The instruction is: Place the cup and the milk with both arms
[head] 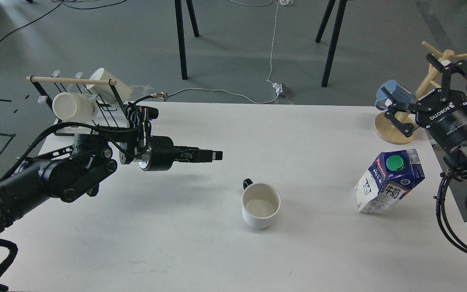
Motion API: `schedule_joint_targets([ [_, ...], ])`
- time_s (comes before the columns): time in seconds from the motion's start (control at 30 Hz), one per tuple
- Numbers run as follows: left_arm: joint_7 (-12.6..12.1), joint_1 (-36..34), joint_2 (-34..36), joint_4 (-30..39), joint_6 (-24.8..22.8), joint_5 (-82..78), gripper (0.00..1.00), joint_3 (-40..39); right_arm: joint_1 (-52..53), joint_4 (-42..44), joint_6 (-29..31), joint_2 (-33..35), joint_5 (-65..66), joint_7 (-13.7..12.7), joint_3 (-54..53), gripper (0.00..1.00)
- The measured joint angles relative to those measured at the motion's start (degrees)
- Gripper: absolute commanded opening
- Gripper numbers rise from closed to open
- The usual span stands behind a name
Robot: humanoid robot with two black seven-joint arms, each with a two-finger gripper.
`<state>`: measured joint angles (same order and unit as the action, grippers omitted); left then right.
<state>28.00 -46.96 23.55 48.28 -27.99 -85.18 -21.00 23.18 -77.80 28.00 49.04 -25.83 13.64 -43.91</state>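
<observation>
The milk carton is to go beside the cup (261,206). My right gripper should next grab the milk carton by its lower part (371,194) for that.
The white cup (260,205) stands upright on the white table (201,251) near the middle, mouth up, with its dark handle at the back left. My left gripper (214,155) hovers above the table, up and to the left of the cup. It is clear of the cup and empty, and its fingers stand wide apart. The blue and white milk carton (389,180) with a green cap stands upright at the right side of the table. My right gripper (428,83) is wide open and empty, behind and above the carton and close to the wooden mug tree (395,129).
A black wire rack (95,117) with two cream mugs stands at the back left corner. A blue cup (393,93) hangs on the mug tree at the back right. The right table edge is close to the carton.
</observation>
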Motion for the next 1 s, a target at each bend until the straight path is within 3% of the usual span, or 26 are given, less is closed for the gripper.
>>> schedule_joint_targets([
  [0.17,0.0,2.3,6.8,0.0,0.0,18.6,0.92,-3.9,0.0,0.0,0.0,2.5,-7.2,0.0,-3.7,0.98],
  [0.33,0.0,6.0,13.2,-0.6,0.0,42.5,0.95,-4.9,-0.4,0.2,0.0,10.6,-23.4,-0.3,-5.4,0.98],
  [0.53,0.0,8.8,15.0,-2.3,0.0,60.9,0.96,-5.2,-11.9,0.4,0.0,18.3,-40.1,-0.5,-5.2,0.98],
  [0.83,0.0,11.4,15.1,-2.6,0.0,67.7,0.98,-5.1,-39.6,0.4,0.0,19.9,-43.2,-0.5,-4.7,0.98],
  [1.0,0.0,12.3,15.1,-2.8,0.0,67.6,0.98,-5.0,-46.0,-0.2,0.0,15.4,-38.2,-0.6,-2.3,0.98],
])
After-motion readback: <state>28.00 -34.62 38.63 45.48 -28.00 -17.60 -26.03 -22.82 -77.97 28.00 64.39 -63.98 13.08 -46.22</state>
